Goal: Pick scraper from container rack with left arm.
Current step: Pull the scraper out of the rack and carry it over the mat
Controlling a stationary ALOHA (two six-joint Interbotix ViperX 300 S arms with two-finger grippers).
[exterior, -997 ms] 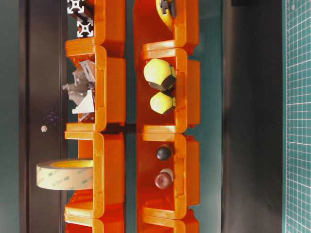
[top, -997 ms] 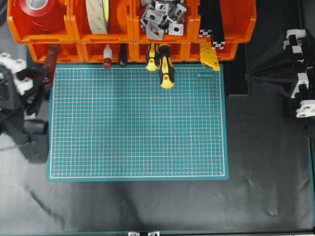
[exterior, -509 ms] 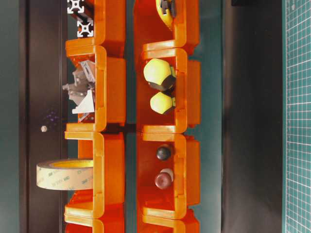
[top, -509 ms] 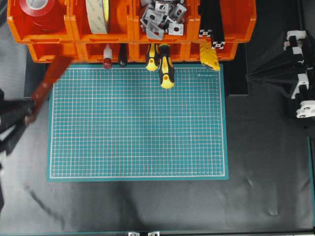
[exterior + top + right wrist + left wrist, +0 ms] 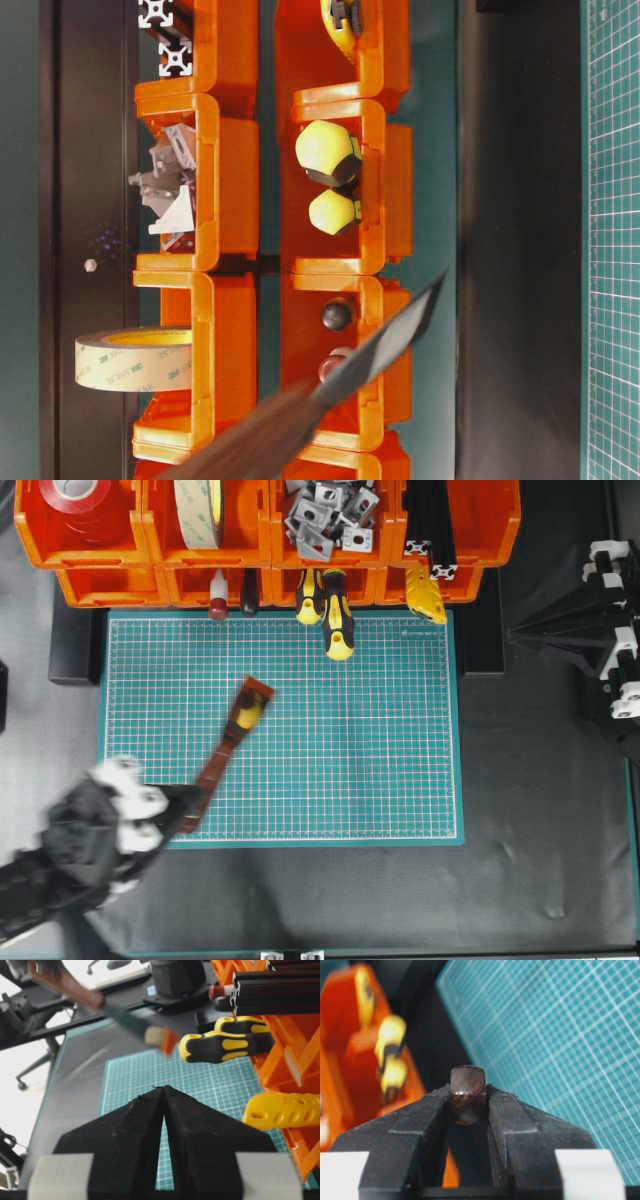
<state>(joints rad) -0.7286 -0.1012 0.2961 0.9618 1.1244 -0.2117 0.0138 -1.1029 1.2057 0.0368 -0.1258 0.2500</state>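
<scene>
I will keep holding the scraper with my left gripper and should lower it about 11 cm first, then let go. It hangs tilted above the green mat in the overhead view, so it would drop if I opened now.
The scraper hangs over the left part of the green mat. Its reddish-brown handle points toward the front left and its blade toward the container rack. My left gripper is shut on the handle's end near the mat's front-left corner. In the left wrist view the dark wooden handle end sits clamped between the black fingers. The table-level view shows the blurred blade in front of the orange bins. My right gripper waits shut at the right, empty, and its wrist view catches the scraper in the air.
Yellow-and-black screwdrivers stick out of a lower bin onto the cutting mat. A small red-tipped tool sits in the bin to their left. The upper bins hold tape rolls, metal brackets and black extrusions.
The scraper has come out of the lower left bin and swung down and right over the mat. The left arm has moved from the rack's left end to the front left.
</scene>
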